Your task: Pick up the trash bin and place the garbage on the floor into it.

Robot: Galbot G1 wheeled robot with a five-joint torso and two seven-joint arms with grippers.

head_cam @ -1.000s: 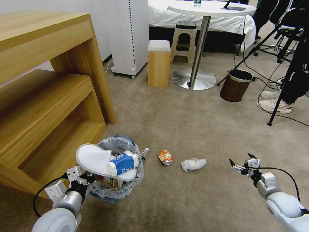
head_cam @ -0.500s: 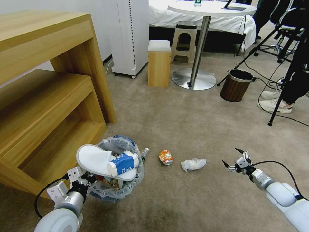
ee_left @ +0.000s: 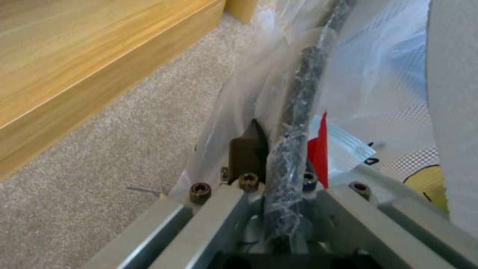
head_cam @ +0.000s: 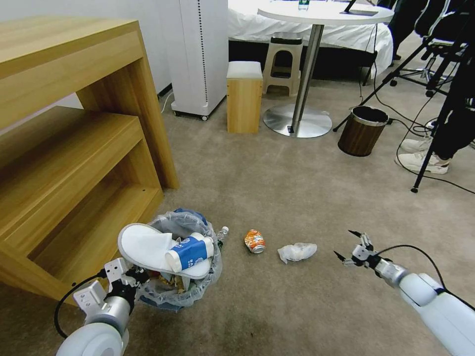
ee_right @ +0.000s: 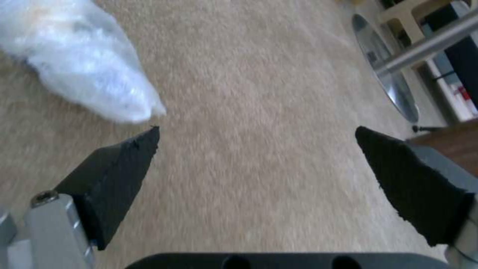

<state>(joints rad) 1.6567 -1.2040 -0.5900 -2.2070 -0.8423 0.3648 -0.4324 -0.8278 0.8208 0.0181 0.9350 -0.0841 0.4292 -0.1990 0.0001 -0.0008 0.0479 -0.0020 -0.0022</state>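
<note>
My right gripper grabs the white plastic wad by its narrow end [head_cam: 308, 248] next, to add the wad to the garbage in the trash bin.
The trash bin [head_cam: 205, 279], lined with a crinkled clear bag, stands on the beige floor [head_cam: 277, 316] and is stuffed with a white slipper [head_cam: 146, 244] and a blue-white cup [head_cam: 190, 251]. My left gripper [head_cam: 132, 275] is shut on its near rim; in the left wrist view the black bagged rim [ee_left: 295, 123] runs between the fingers [ee_left: 246, 149]. An orange can [head_cam: 255, 241], a white wad [head_cam: 297, 252] and a small bottle [head_cam: 222, 232] lie on the carpet. My right gripper [head_cam: 346, 244] hovers open just right of the wad [ee_right: 84, 63], jaws wide apart [ee_right: 256, 132].
A wooden shelf unit [head_cam: 74, 148] stands close on the left of the bin. Farther back are a wooden stool [head_cam: 244, 96], a round table's pedestal [head_cam: 297, 121] and a brown wood-look bin [head_cam: 362, 131]. Tripod legs and cables [head_cam: 425, 163] run along the right.
My right gripper has moved left and lower, toward the white wad, staying open. The left gripper and the bin have barely shifted.
</note>
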